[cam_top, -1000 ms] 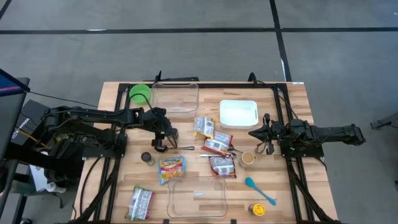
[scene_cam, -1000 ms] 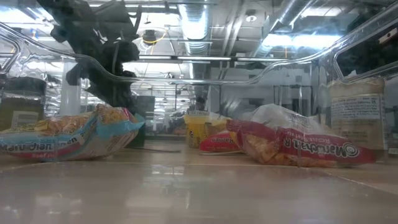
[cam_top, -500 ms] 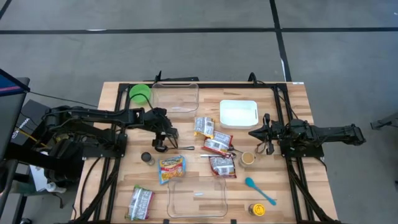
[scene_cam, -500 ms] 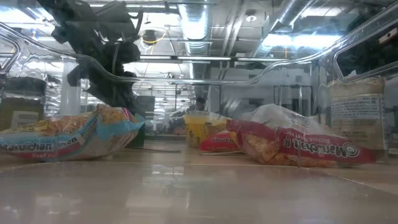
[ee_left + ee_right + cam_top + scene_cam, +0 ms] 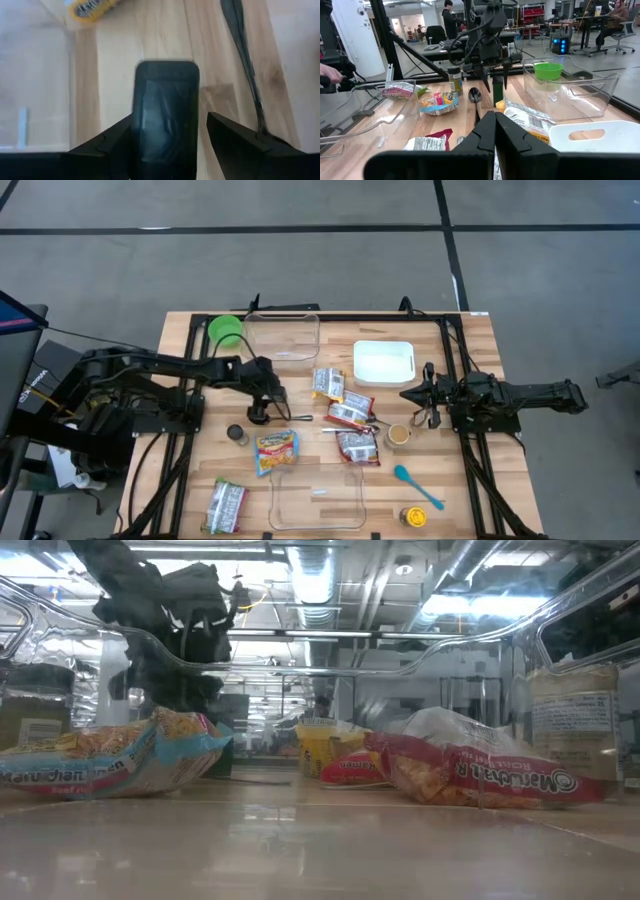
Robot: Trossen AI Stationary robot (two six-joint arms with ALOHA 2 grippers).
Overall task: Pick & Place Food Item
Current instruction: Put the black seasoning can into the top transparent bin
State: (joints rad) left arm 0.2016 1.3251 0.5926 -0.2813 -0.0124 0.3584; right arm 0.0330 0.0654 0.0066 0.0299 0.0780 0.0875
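My left gripper's fingers are on either side of the dark block [image 5: 166, 112] in the left wrist view. My left gripper should close on the block now.
A small dark upright block [image 5: 166, 112] stands on the wooden table left of centre, also seen as the dark block [image 5: 498, 95]. My left gripper [image 5: 258, 410] hangs over it, slanting down and open, with one finger [image 5: 107, 145] on each side of it. Several ramen packets lie about: one orange and blue [image 5: 276, 450], one at the near left [image 5: 226, 505], and three red or white ones [image 5: 350, 415] at the centre. My right gripper [image 5: 408, 394] is shut and waits level at the table's right, touching nothing. My left gripper comes at the dark block's top end [image 5: 166, 75] slanting down from the table's left side, one finger on each of its two sides. A gap shows at one finger [image 5: 235, 140]. Whether the other finger touches the block, I cannot tell.
A metal spoon [image 5: 296, 418] lies just right of the block and a small jar [image 5: 237, 434] just near it. Clear bins stand at the far middle [image 5: 283, 335] and near middle [image 5: 316, 498], with a white bin [image 5: 383, 362], green bowl [image 5: 226, 331], cup [image 5: 399, 434] and blue spoon [image 5: 418, 486].
My left gripper has gone down and a little toward the table's right, lowering its fingers around the dark block. The block and the packets have stayed where they were.
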